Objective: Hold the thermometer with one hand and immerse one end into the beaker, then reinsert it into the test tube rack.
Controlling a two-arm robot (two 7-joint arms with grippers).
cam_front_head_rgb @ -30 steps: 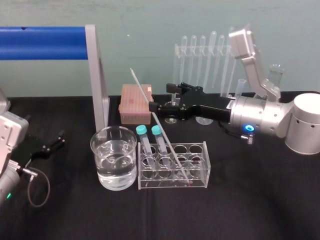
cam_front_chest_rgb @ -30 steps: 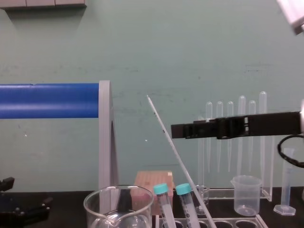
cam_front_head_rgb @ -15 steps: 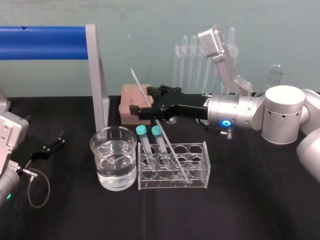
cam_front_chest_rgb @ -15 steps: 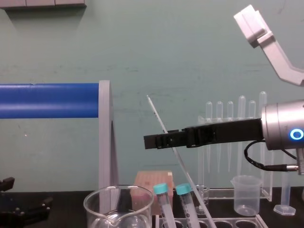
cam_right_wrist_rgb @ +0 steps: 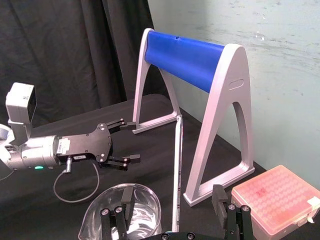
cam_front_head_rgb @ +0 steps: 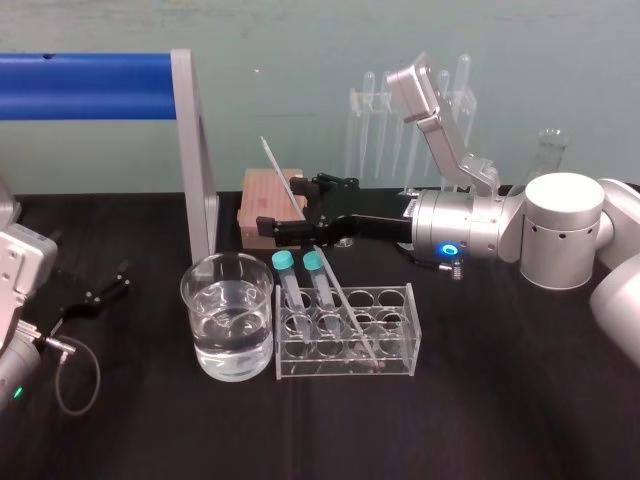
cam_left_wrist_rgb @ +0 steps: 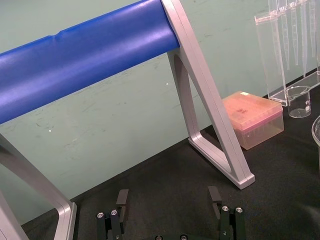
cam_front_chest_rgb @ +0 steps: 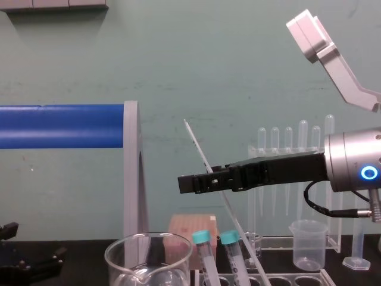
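My right gripper next needs to grab the thermometer by its upper rod (cam_front_chest_rgb: 209,170) (cam_right_wrist_rgb: 176,202), above the teal-capped tubes and the rack that crowd the thermometer's lower end.
The thermometer (cam_front_head_rgb: 339,290) leans in the test tube rack (cam_front_head_rgb: 400,330), its top pointing up and to the left (cam_front_chest_rgb: 199,149). My right gripper (cam_front_head_rgb: 283,203) is open at the rod's upper part, one finger on each side of it and not touching. In the right wrist view the thermometer (cam_right_wrist_rgb: 176,170) runs between the two spread fingers (cam_right_wrist_rgb: 218,197). The beaker (cam_front_head_rgb: 228,315), holding water, stands just left of the rack. My left gripper (cam_front_head_rgb: 100,285) is held open above the table at the far left (cam_left_wrist_rgb: 168,197).
A blue bar on grey legs (cam_front_head_rgb: 190,150) stands behind the beaker. A pink tip box (cam_front_head_rgb: 262,205) sits under the right gripper. Behind are a clear pipette stand (cam_front_head_rgb: 400,110) and a small plastic beaker (cam_front_chest_rgb: 308,244). Two teal-capped tubes (cam_front_head_rgb: 300,280) stand in the rack.
My right arm has swung left and slightly down, bringing its open fingers from right of the thermometer to either side of it. The thermometer and left arm have not moved.
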